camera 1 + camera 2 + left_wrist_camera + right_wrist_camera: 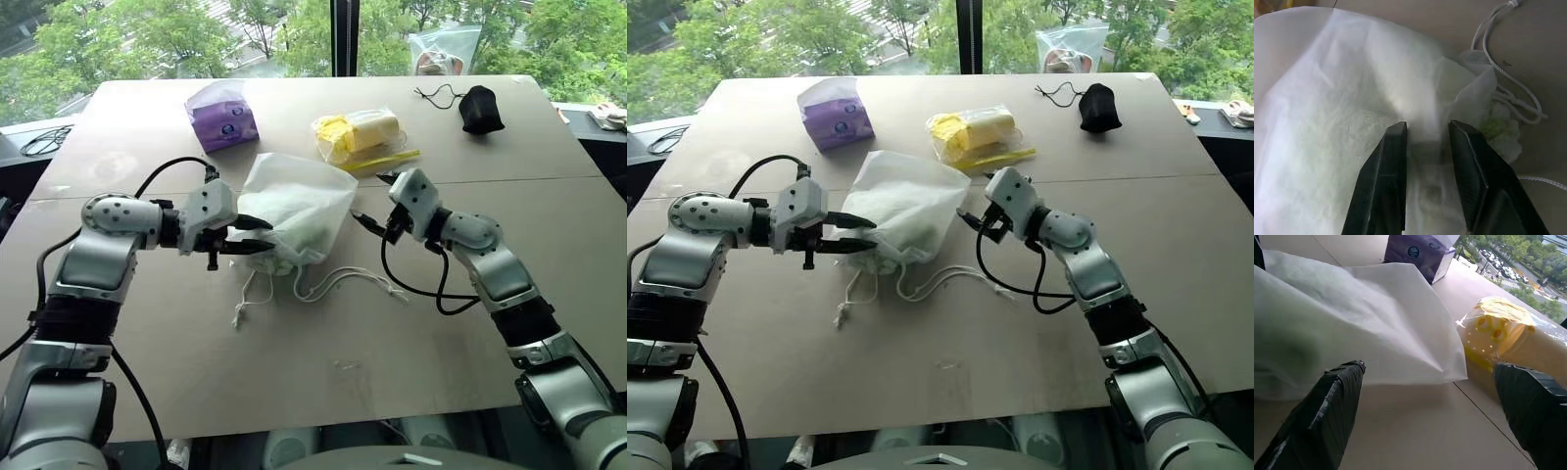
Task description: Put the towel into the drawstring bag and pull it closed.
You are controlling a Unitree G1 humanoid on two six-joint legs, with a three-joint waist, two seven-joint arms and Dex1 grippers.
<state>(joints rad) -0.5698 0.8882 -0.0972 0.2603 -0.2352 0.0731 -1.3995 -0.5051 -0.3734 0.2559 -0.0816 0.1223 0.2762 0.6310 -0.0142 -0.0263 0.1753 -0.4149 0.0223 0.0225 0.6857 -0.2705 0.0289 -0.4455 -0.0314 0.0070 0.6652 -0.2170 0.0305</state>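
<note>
I need to pull the drawstring bag (304, 196) closed around the towel, so my right gripper will grab the white cord by its loose length (339, 273) next.
The white drawstring bag (304, 196) lies in a mound at the table's middle, its mouth toward me and its white cords (348, 284) trailing loose on the tabletop. The light-green towel (1501, 129) sits inside it, tinting the thin fabric and peeking out at the puckered mouth. My left gripper (257, 237) comes in from the left, its black fingers (1393, 147) open over the bag near the mouth. My right gripper (375, 221) hovers at the bag's right edge, jaws wide open and holding nothing, with the bag's corner (1440, 367) between its fingers' line of sight.
A purple tissue pack (222, 116) stands behind the bag to the left. A clear plastic bag with yellow contents (362, 137) lies just behind the right gripper. A small black pouch (480, 108) with cord is at the far right, another clear bag (441, 49) at the far edge.
</note>
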